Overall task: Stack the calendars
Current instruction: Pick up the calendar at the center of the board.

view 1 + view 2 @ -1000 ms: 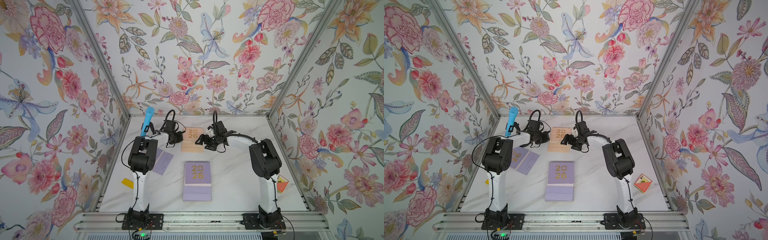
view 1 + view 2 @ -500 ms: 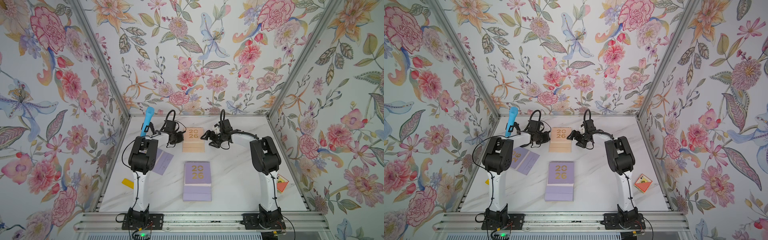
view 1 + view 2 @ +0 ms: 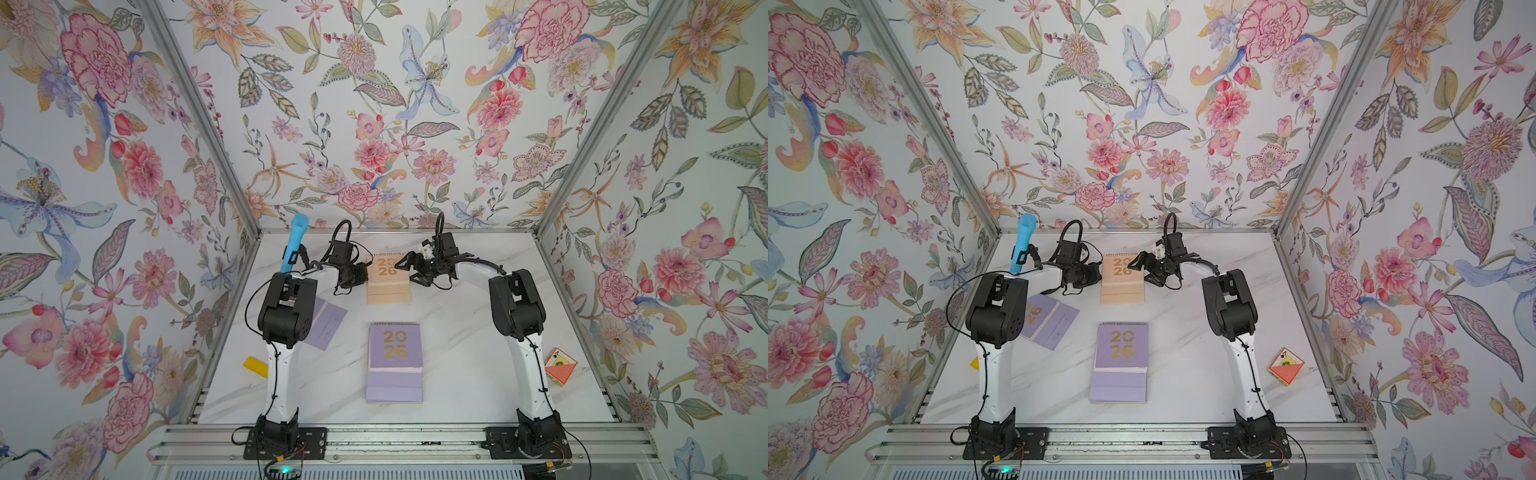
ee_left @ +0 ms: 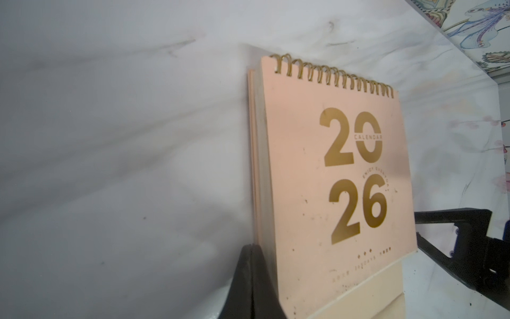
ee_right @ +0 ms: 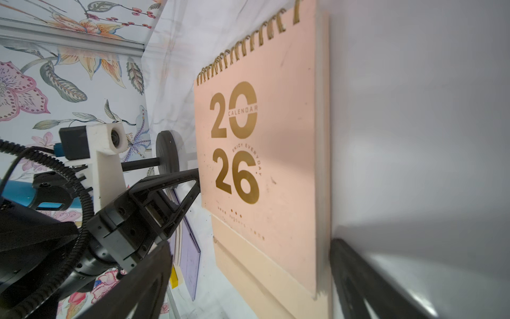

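Next, my right gripper grabs the peach calendar across its thickness at the calendar's side edge opposite my left gripper, to stack it flat, cover showing.
A peach calendar lies flat near the back of the marble table. My left gripper is shut with nothing in it, its tip against the calendar's left edge. My right gripper is open at the calendar's right edge, with the calendar showing between its fingers. A lilac calendar lies flat mid-table. Another lilac calendar lies at the left, partly hidden by my left arm.
A blue tool stands at the back left corner. A small yellow block lies by the left wall. An orange card box sits by the right wall. Floral walls close in three sides.
My right gripper has shifted slightly toward the back along the peach calendar's right edge. The left gripper and the peach calendar have moved slightly to the right; the lilac calendars have stayed put.
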You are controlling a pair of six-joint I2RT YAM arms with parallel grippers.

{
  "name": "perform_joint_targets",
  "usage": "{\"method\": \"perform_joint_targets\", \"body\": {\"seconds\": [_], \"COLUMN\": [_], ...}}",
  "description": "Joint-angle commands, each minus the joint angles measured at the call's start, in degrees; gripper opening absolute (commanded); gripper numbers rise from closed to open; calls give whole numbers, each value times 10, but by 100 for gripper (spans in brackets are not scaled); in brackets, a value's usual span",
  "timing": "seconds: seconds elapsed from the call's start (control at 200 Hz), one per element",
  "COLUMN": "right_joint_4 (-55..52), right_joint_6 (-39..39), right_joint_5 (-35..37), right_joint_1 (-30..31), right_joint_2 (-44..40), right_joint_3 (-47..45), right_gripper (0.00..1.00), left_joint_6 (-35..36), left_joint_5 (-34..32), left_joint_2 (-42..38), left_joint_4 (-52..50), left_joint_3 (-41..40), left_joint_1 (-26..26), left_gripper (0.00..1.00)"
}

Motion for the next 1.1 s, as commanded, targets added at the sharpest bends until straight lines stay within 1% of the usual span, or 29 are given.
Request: {"method": "perform_joint_targets", "body": {"seconds": [0.0, 0.16, 0.515, 0.585, 0.64, 0.741, 0.851, 1.001, 1.096], "right_joint_4": [100, 254, 254, 253, 261, 342, 336, 387, 369], "right_joint_6": [43, 134, 130, 133, 142, 203, 197, 244, 230], "right_joint_5": [-73, -119, -102, -103, -104, -112, -104, -112, -100], "right_joint_1": [12, 8, 11, 16, 19, 18, 18, 20, 21], "right_joint_2": [-3, -9, -11, -5, -2, 6, 3, 15, 10], "right_joint_3": [-9, -53, -70, -66, -66, -81, -77, -74, -76], "right_gripper": [86, 75, 48, 45, 44, 41, 38, 36, 33], "left_joint_6": [-6, -8, -6, -6, -6, -5, -4, -3, -3], "left_joint_5": [18, 22, 19, 19, 18, 18, 16, 17, 16], "left_joint_2": [26, 26, 19, 19, 19, 16, 11, 8, 4], "left_joint_4": [-20, -18, -22, -22, -22, -24, -24, -23, -24], "left_joint_3": [-6, -5, -1, 0, -1, -2, -6, -8, -10], "left_joint_1": [-10, -11, -8, -8, -8, -7, -4, -1, 0], "left_gripper": [0, 0, 0, 0, 0, 0, 0, 0, 0]}}
